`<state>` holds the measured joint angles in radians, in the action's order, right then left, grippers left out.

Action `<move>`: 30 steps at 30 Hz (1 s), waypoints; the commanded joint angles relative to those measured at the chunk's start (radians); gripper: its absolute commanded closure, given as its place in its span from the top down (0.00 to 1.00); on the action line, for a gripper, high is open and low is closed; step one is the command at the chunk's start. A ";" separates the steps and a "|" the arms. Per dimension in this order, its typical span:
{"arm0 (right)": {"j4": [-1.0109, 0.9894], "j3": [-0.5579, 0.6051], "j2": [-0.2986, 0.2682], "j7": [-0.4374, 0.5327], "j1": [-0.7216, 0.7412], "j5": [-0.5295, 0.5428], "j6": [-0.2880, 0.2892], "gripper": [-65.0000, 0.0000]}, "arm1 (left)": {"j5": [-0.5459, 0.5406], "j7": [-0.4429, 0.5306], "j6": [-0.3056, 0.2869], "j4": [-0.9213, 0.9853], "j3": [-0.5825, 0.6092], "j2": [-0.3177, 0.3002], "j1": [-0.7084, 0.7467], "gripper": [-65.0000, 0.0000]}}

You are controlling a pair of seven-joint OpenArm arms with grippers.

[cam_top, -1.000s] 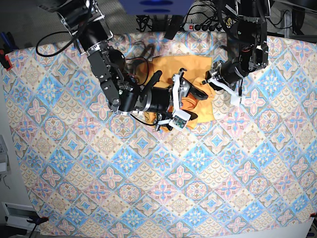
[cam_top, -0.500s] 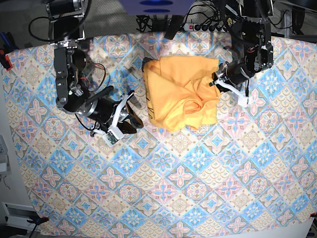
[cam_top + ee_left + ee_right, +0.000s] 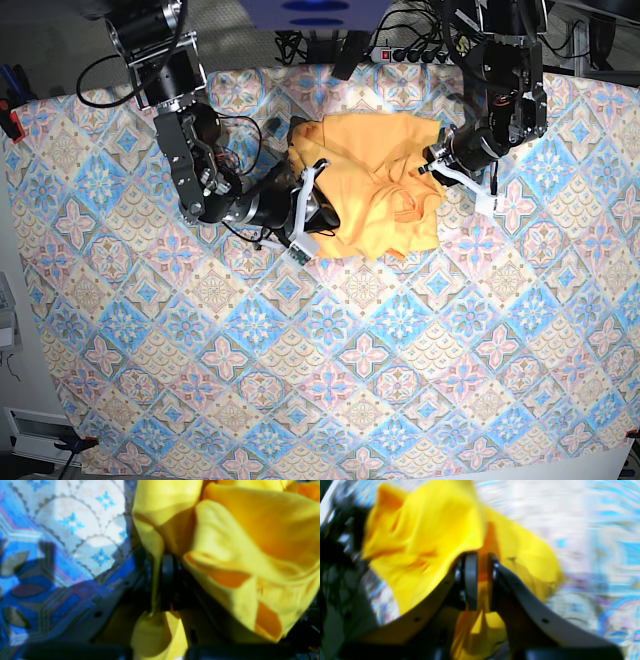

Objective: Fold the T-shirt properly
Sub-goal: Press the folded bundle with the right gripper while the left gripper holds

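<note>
My right gripper should move the fold of the T-shirt (image 3: 425,537) about 3 cm across, toward my left gripper, to lay it flat before the right gripper opens, because the fold at the fingers stands raised over the lower yellow-orange layer (image 3: 527,561).
The yellow-orange T-shirt (image 3: 375,190) lies bunched and partly folded near the back middle of the table. My right gripper (image 3: 318,215) is at its lower left edge. The right wrist view shows this gripper (image 3: 482,580) shut on the T-shirt (image 3: 425,537), with a fold of cloth between the narrow pads. My left gripper (image 3: 437,163) is at the shirt's right edge. Seen from the left wrist, that gripper (image 3: 162,580) is shut on the T-shirt (image 3: 250,542), whose cloth drapes over its fingers. Both wrist views are blurred.
The blue-and-pink tile-patterned tablecloth (image 3: 400,350) covers the whole table. A power strip with cables (image 3: 410,55) lies beyond the back edge. A red clamp (image 3: 10,120) grips the cloth at the far left corner.
My right gripper lay open over the shirt, swung out to the left, then came back to its left edge and closed on it. The left gripper kept its hold at the right edge.
</note>
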<state>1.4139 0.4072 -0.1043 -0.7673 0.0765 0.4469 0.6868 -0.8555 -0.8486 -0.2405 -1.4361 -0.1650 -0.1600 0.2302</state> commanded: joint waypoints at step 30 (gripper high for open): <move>-0.055 0.379 -0.008 -0.028 0.151 0.019 0.011 0.10 | -0.233 -0.028 -0.013 -0.012 -0.115 -0.026 0.004 0.35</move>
<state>1.3399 0.7940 -0.1154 -0.8154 0.2108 0.4480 0.6945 -1.0664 -0.8856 -0.2405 -1.4322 -0.2764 -0.1799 0.2390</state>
